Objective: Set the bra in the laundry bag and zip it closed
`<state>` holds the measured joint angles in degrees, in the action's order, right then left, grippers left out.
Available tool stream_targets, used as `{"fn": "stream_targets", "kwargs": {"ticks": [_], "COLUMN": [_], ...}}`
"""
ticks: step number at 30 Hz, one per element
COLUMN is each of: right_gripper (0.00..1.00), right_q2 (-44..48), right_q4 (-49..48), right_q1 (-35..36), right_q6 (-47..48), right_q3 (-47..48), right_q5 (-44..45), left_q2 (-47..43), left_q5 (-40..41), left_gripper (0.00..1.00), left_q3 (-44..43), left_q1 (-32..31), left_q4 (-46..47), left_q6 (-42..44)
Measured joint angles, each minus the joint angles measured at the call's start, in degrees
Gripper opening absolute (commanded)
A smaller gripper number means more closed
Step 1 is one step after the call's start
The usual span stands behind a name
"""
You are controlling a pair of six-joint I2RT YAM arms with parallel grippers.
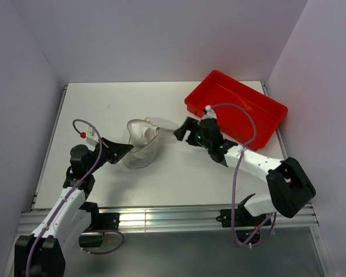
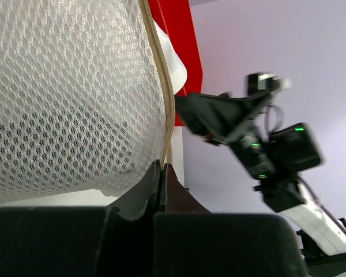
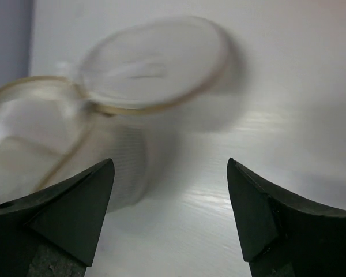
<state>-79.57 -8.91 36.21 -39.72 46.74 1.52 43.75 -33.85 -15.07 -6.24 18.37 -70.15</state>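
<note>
My right gripper should next grab the flipped-back lid by its tan rim [image 3: 224,61], away from the bag's opening [image 3: 40,138], to fold the lid over the opening so the bag can be zipped.
The laundry bag [image 1: 143,151], a translucent mesh cylinder with a tan rim, lies open on the white table, and its round lid [image 1: 154,123] is flipped back. White fabric [image 1: 139,134] shows inside its mouth and looks like the bra. My left gripper [image 1: 126,151] is shut on the bag's tan rim [image 2: 166,124] at its left side, with the mesh wall [image 2: 69,98] filling the left half of that view. My right gripper [image 1: 183,131] is open and empty, just right of the bag. In the right wrist view [image 3: 170,167] it faces the blurred lid [image 3: 155,69] and the bag's mouth [image 3: 40,138].
A red plastic tray [image 1: 259,109] stands at the back right, behind my right arm. Grey walls close in the table on the left, back and right. An aluminium rail [image 1: 161,218] runs along the near edge.
</note>
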Motion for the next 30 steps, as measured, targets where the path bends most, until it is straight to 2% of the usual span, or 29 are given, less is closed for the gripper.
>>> {"fn": "stream_targets", "kwargs": {"ticks": [3, 6, 14, 16, 22, 25, 26, 28, 29, 30], "right_gripper": [0.93, 0.96, 0.96, 0.94, 0.76, 0.44, 0.38, 0.34, 0.18, 0.13], "right_q2": [1.3, -0.3, -11.9, -15.4, -25.3, -29.2, -30.1, -31.2, -31.3, -31.2], "right_q4": [-5.7, -8.5, -26.1, -27.6, -29.7, -30.8, -31.2, -31.5, -31.5, -31.6], "right_q1": [-5.6, -8.4, -7.7, -7.0, -5.0, -4.8, -4.8, -4.8, -4.8, -4.8], "right_q6": [-7.3, -13.7, -30.2, -33.4, -41.8, -45.3, -45.9, -46.8, -47.0, -46.8], "right_q3": [-12.0, -18.1, -15.4, -13.2, -3.4, 0.3, 0.8, 1.3, 1.3, 1.3], "right_q5": [1.2, 1.8, 2.9, 4.1, 6.4, 7.1, 7.6, 9.0, 9.8, 10.4], "left_q2": [-0.1, -0.6, -3.1, -3.0, -3.0, -3.0, -3.0, -3.0, -3.0, -3.0], "left_q5": [0.0, -0.2, -0.4, -0.5, -0.8, -0.8, -0.8, -0.8, -0.8, -0.8], "left_gripper": [0.00, 0.00, 0.00, 0.00, 0.00, 0.00, 0.00, 0.00, 0.00, 0.00], "left_q3": [0.0, 0.0, 0.0, 0.0, 0.0, 0.0, 0.0, 0.0, 0.0, 0.0], "left_q1": [0.1, 0.1, 0.1, 0.1, 0.2, 0.2, 0.2, 0.2, 0.2, 0.2], "left_q4": [0.2, -0.5, -3.7, -3.8, -4.5, -5.1, -5.3, -5.8, -5.9, -5.9], "left_q6": [0.6, 1.9, 4.5, 4.7, 5.5, 6.0, 6.1, 6.2, 6.3, 6.3]}}
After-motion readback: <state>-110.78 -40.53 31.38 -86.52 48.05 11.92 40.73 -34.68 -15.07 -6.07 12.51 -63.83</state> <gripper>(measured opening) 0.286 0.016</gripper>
